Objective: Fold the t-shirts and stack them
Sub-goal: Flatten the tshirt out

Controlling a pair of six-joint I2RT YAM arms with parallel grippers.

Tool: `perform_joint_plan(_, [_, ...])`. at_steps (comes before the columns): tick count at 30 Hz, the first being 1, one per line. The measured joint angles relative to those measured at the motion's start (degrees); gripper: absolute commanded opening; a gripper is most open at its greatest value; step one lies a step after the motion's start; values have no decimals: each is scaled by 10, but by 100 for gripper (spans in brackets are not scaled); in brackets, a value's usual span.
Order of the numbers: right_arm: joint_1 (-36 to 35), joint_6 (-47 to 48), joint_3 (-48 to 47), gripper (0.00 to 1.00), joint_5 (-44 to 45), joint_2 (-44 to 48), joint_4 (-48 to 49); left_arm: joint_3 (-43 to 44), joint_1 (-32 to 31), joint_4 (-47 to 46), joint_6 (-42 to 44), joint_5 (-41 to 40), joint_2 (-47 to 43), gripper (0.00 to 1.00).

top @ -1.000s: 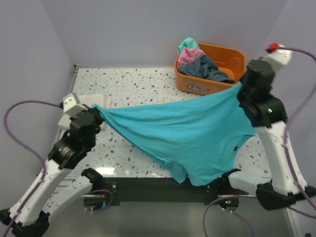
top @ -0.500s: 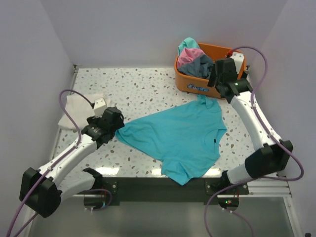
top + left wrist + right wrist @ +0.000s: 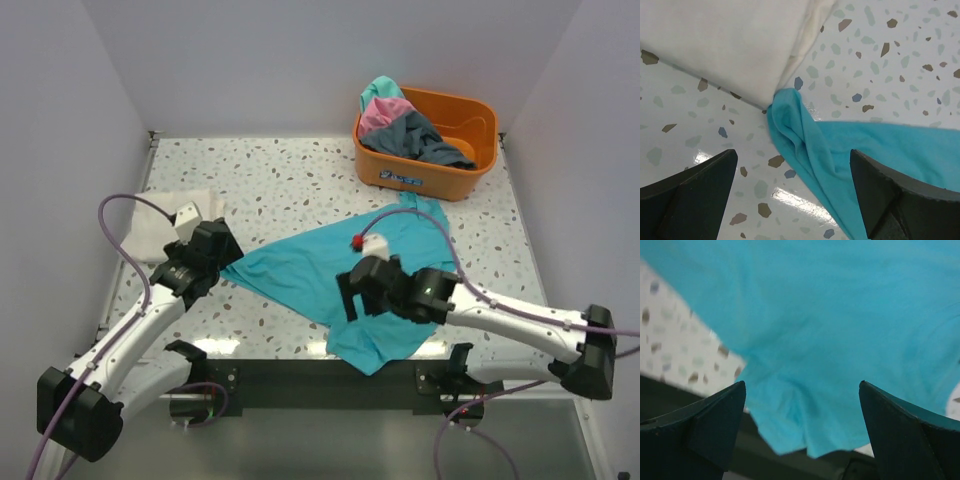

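My right gripper needs to grip the teal t-shirt's rumpled hanging end (image 3: 363,350) (image 3: 798,421) next, away from the bunched corner. Then it can spread the t-shirt flat for folding.
A teal t-shirt (image 3: 300,265) lies spread and rumpled across the table, its lower end (image 3: 375,350) hanging over the front edge. My left gripper (image 3: 222,256) is open just above the shirt's bunched left corner (image 3: 800,135), holding nothing. That corner touches a folded cream-white t-shirt (image 3: 730,45) at the left (image 3: 170,225). My right gripper (image 3: 352,298) is open over the shirt's front part (image 3: 815,315), nothing between its fingers (image 3: 802,385). Pink (image 3: 385,112), dark grey (image 3: 425,135) and teal (image 3: 380,90) t-shirts sit heaped in the tub.
An orange plastic tub (image 3: 470,170) stands at the back right. Walls close the table on the left, back and right. The dark front rail (image 3: 290,375) runs below the hanging shirt end, between the two arm bases.
Both grippers opened and let go of the teal shirt, which dropped from stretched in the air onto the table. The right arm swung from the tub to the front middle.
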State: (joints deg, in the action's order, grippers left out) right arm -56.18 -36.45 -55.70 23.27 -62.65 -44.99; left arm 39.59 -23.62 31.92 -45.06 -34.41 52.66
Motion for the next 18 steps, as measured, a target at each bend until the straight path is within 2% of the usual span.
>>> perform_joint_plan(2, [-116, -33, 17, 99, -14, -29, -5, -9, 6, -1, 0, 11, 9, 100])
perform_joint_plan(6, [-269, -95, 10, 94, -20, -113, -15, -23, 11, -8, 0, 30, 18, 100])
perform_joint_plan(8, [-297, -119, 11, 86, -25, -143, -21, -28, 14, -11, 0, 37, 19, 100])
perform_joint_plan(13, [-304, -155, 34, 62, -49, -178, -10, -29, 24, -14, 0, 45, 21, 100])
perform_joint_plan(18, [-304, -174, 60, 62, -73, -199, -10, -30, 33, -15, 1, 50, 21, 100])
